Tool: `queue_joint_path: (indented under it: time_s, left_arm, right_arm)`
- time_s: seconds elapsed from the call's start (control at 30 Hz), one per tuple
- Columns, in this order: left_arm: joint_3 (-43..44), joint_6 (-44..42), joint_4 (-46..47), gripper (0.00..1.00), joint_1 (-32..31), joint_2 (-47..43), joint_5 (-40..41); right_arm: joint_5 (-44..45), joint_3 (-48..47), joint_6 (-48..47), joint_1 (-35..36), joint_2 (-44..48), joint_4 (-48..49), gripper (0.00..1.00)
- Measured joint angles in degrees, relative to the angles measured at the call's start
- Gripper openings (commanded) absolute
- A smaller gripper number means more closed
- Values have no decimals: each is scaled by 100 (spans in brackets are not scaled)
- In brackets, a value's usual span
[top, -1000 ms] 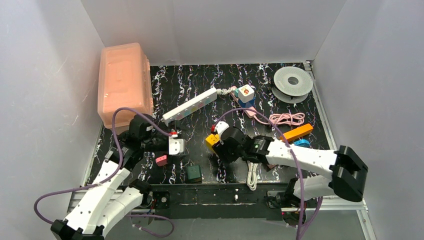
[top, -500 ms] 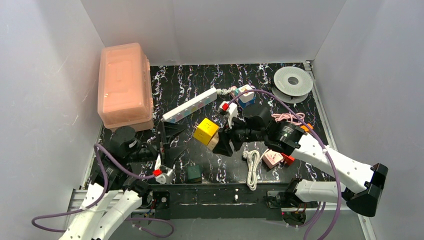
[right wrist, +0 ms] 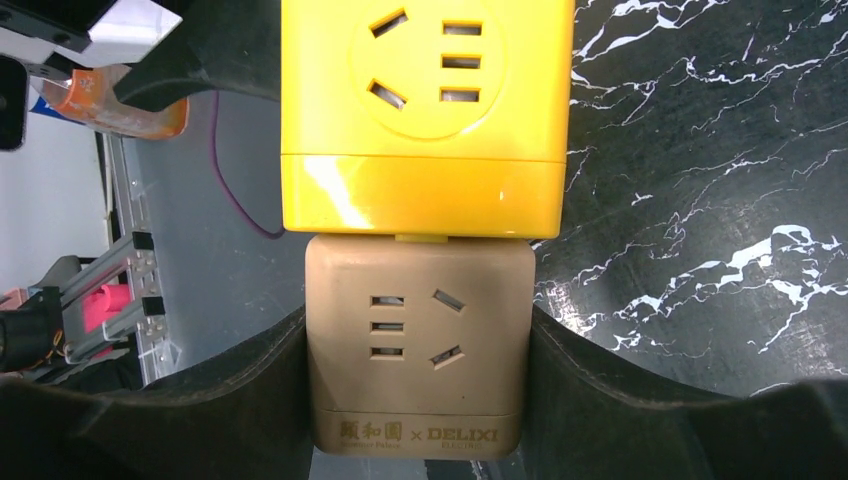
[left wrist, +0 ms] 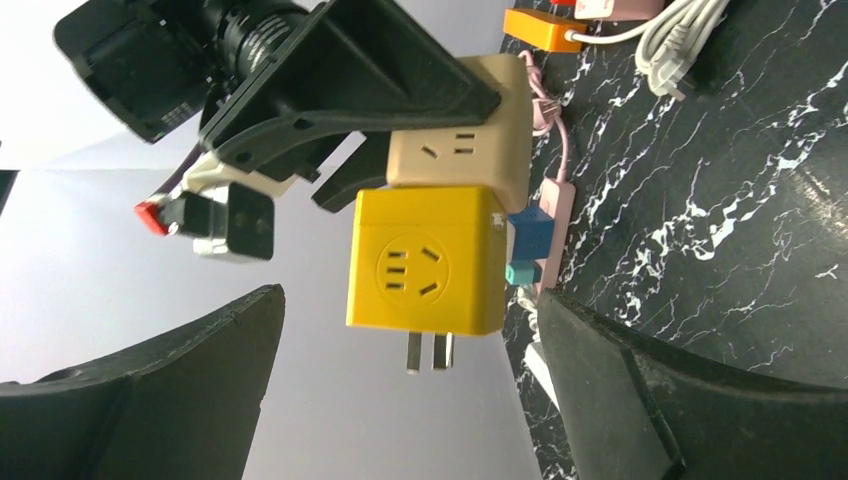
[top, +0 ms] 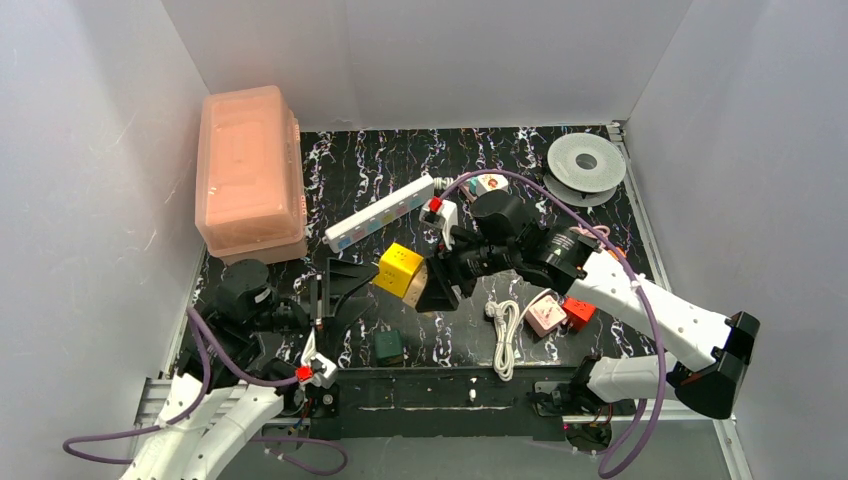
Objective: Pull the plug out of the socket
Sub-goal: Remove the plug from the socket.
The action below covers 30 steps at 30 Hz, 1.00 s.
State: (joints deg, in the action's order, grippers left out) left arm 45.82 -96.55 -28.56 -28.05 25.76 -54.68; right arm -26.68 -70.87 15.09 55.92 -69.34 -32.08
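I should grip the yellow cube (left wrist: 425,262) by opposite sides with my left gripper, so the tan cube stays held in my right gripper and both can be pulled apart.
The socket, a long white power strip (top: 380,213), lies diagonally at the back centre with nothing plugged into its visible faces. My right gripper (top: 436,287) is shut on a tan cube adapter (right wrist: 420,340) and holds it above the mat. The tan cube is plugged into a yellow cube adapter (right wrist: 425,110) on its far side. It also shows in the top view (top: 399,268). My left gripper (left wrist: 410,295) is open and faces the yellow cube (left wrist: 425,262), with one finger on each side of it and not touching. The yellow cube's two prongs point away from the tan cube.
An orange translucent box (top: 250,170) stands at the back left and a grey spool (top: 585,163) at the back right. A white cube adapter (top: 487,183), a pink bar with its cable (top: 570,238), a white cable bundle (top: 505,330), a pink adapter (top: 545,313) and a green block (top: 388,347) lie on the mat.
My right arm lifted the joined cubes and carried them left toward my left gripper. My left arm drew back toward its base and now points its open fingers at the yellow cube.
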Motion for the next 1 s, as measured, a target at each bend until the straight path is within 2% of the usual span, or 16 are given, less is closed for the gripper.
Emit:
queue_joint_path:
  time_s: [0.43, 0.93, 1.0]
  left_arm:
    - [201, 122, -46, 98, -1003, 973, 1126]
    - [201, 260, 599, 98, -1698, 1600, 2350]
    - [201, 223, 623, 95, -1779, 1665, 2465]
  right_arm:
    - [105, -256, 133, 0, -367, -87, 1]
    - [162, -339, 173, 46, -490, -149, 1]
    - [166, -341, 175, 52, -516, -151, 1]
